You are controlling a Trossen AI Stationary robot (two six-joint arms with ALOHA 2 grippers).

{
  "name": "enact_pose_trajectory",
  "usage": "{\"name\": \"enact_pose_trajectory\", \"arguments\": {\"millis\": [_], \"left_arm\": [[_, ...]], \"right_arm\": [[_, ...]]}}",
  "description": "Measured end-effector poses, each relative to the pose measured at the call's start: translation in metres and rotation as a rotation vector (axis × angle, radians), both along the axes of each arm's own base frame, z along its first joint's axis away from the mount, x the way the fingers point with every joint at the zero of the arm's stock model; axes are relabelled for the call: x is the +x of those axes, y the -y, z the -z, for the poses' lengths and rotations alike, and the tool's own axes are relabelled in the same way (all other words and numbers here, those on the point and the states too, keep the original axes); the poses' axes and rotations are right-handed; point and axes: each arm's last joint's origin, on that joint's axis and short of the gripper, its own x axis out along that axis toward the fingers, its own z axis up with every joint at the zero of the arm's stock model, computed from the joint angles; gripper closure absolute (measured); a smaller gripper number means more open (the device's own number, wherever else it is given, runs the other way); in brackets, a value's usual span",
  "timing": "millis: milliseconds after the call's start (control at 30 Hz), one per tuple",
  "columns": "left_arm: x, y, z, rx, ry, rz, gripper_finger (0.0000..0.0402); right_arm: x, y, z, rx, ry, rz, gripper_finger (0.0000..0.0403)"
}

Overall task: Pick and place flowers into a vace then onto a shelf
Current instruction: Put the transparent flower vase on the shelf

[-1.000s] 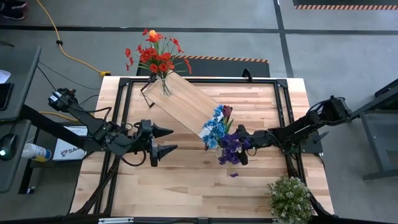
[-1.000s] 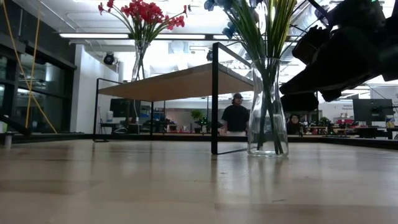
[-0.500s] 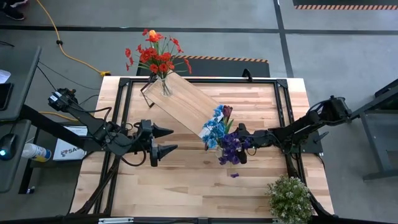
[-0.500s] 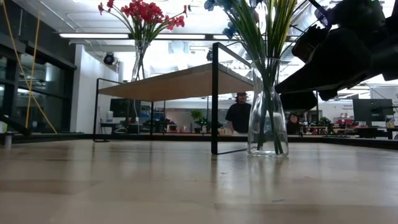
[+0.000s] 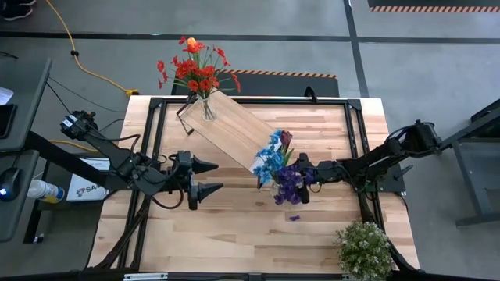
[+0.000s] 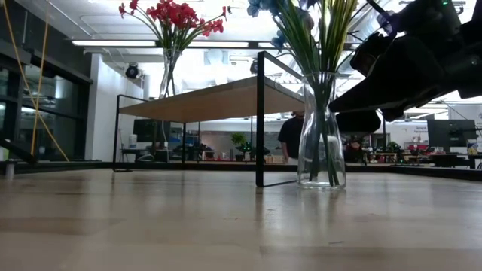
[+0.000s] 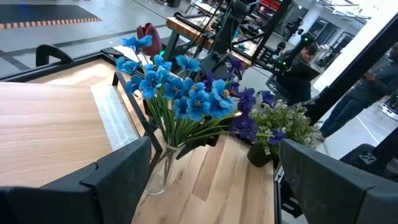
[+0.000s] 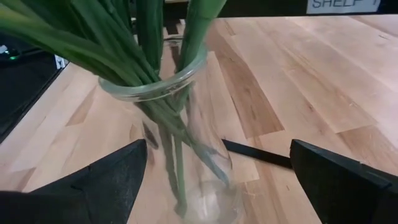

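My fingertips stop short of the glass vase's body, so it is too early to close. My right gripper moves toward the vase, then closes on it.
A clear glass vase [image 8: 186, 155] of blue, purple and dark red flowers [image 5: 280, 168] stands on the table at the shelf's near right end. My right gripper [image 8: 217, 146] is open, with its fingertips close to the vase's body. It reaches in from the table's right [image 5: 301, 178]. The shelf [image 5: 234, 129] lies slantwise across the table's far middle. A second vase of red and orange flowers [image 5: 199, 70] stands on its far left end [image 6: 169, 68]. My left gripper [image 5: 209, 176] waits open, raised at the table's left, facing the blue flowers [image 7: 180, 93]. My right gripper's open fingers [image 8: 118, 174] are close to the upper body of the glass vase [image 8: 205, 186], coming from the table's right. I cannot tell whether a finger touches the glass. The vase stands upright with its base on the table.
A bushy pale plant in a dark pot [image 5: 363, 248] stands at the near right corner. A purple bloom hangs out from the vase's bouquet. A black frame [image 5: 355, 133] borders the tabletop. People [image 6: 290, 135] move in the room behind.
My right gripper has crept a little toward the table's left, toward the vase. The vase and its flowers have shifted slightly the same way and remain upright. My left gripper has kept still.
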Motion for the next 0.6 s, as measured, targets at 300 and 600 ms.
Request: {"name": "enact_pose_trajectory", "arguments": {"millis": [300,600], "left_arm": [[0.0,0.0,0.0,0.002,0.0,0.0,0.0016],[0.0,0.0,0.0,0.001,0.0,0.0,0.0016]], "right_arm": [[0.01,-0.003,-0.007,-0.007,0.021,-0.055,0.0019],[0.034,-0.008,0.01,-0.033,-0.076,-0.094,0.0019]]}}
